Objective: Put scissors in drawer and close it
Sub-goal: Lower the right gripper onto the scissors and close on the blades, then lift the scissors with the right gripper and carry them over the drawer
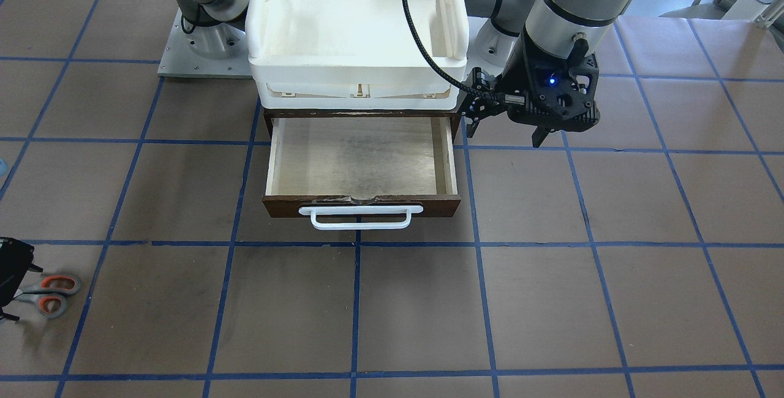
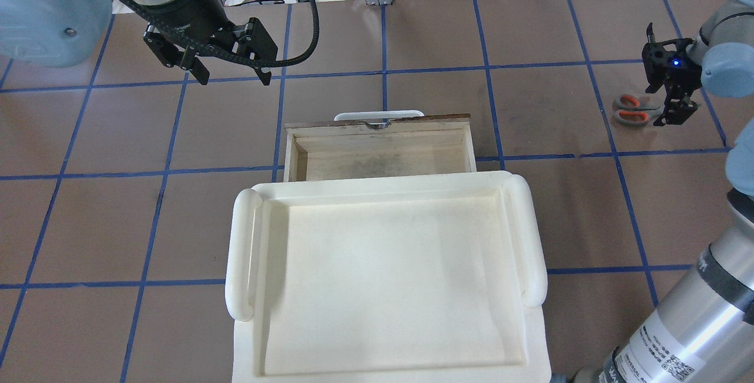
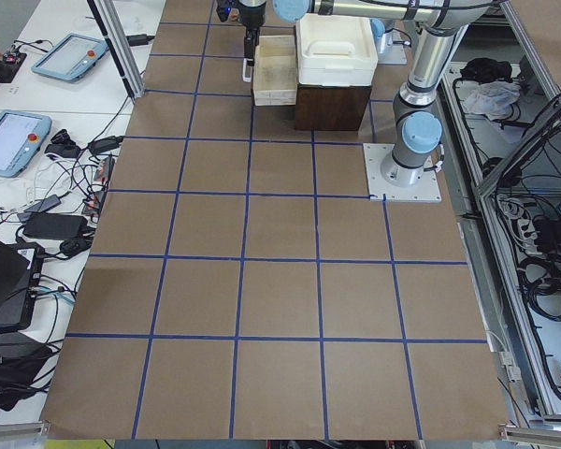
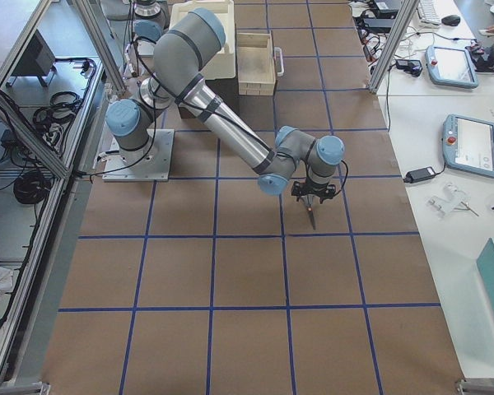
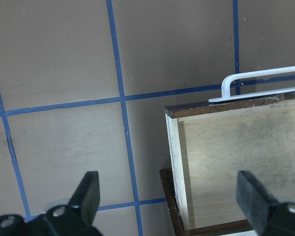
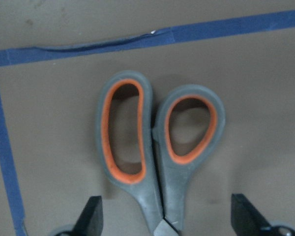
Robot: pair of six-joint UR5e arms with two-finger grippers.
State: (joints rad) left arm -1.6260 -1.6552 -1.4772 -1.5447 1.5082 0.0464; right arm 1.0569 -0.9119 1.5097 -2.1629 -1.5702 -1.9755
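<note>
My right gripper will next grab the scissors [image 1: 52,294] by their pivot, where blades meet handles, to put them in the drawer.
The scissors [image 1: 52,294], with orange-and-grey loop handles, lie flat on the table far to my right; they also show in the overhead view [image 2: 631,110]. My right gripper [image 2: 660,79] hovers open just above their blade end. In the right wrist view the handles [image 6: 157,147] lie between the spread fingertips [image 6: 91,216]. The drawer [image 1: 282,207] is pulled open and its pale plywood inside [image 2: 383,162] is empty. My left gripper [image 2: 232,73] is open and empty above the table beside the drawer's left side [image 5: 173,147].
A white plastic tray [image 1: 263,24] sits on top of the dark cabinet that holds the drawer. The drawer's white bar handle [image 1: 361,217] points away from me. Blue tape lines grid the brown table.
</note>
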